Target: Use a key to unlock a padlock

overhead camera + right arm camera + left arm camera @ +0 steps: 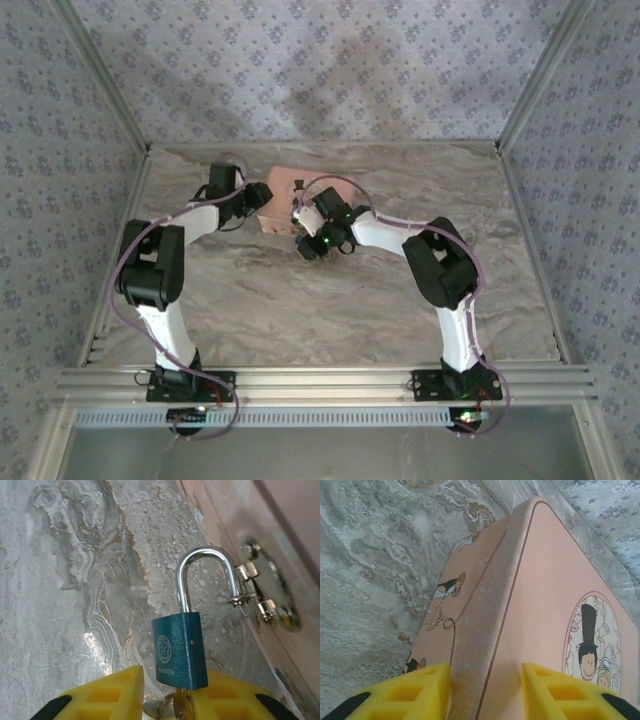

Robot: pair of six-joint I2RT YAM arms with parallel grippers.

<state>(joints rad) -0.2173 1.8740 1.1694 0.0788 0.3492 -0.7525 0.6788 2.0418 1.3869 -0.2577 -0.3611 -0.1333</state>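
Note:
My right gripper grabs the key (183, 703) at the padlock's bottom (182, 682) next, which leaves the shackle free to slip off the hasp.
A small teal padlock (179, 650) hangs by its silver shackle (205, 560) from the metal hasp (265, 600) on the side of the pink tin (545, 580). The shackle's right leg ends at the hasp ring, away from the lock body. A key (181, 705) sticks out of the bottom of the padlock, with a key ring beside it. My right gripper (172, 680) is open around the key, and there is a gap between the key and the left finger. My left gripper (486, 680) is part open at the tin's left end, holding nothing.
The pink tin (280, 192) stands at the back middle of the marble-patterned table, with both arms reaching in to it. Patterned walls close the table in on three sides. An aluminium rail (320, 380) runs along the near edge by the arm bases.

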